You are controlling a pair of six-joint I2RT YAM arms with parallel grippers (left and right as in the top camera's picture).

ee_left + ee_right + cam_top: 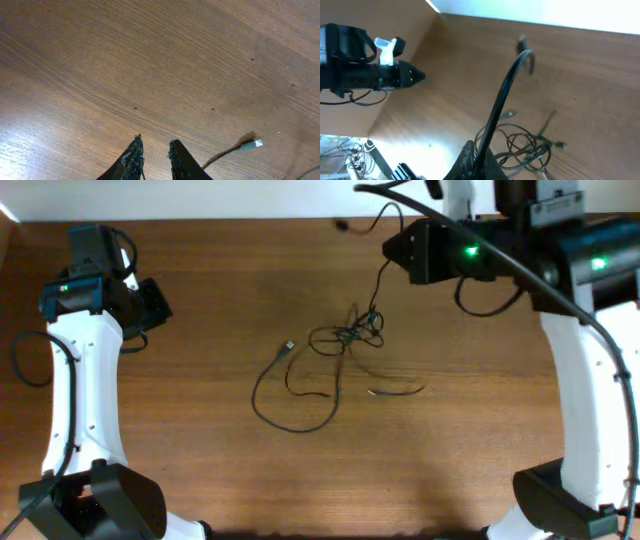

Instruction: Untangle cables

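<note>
The right gripper should drop the raised cable next; the left gripper will then grab a cable from the clump on the table near its plug end, so the right gripper is free to untangle the clump (527,147).
The cables (350,335) lie as a black clump at the middle of the wooden table, with a long loop (290,415) trailing toward the front and a USB plug (289,347) at its left. One cable rises from the clump to my right gripper (388,248), which is shut on it. In the right wrist view this cable (500,100) passes between the fingers (470,155) and arcs up to a plug (522,42), above the clump (527,147). My left gripper (160,298) hovers far left, open and empty (155,145). The USB plug (255,144) lies to its right.
A short loose cord (395,391) lies right of the clump. The held cable's free end (342,225) sticks out in the air from my right gripper. White arm bases stand at the front left (90,500) and front right (560,500).
</note>
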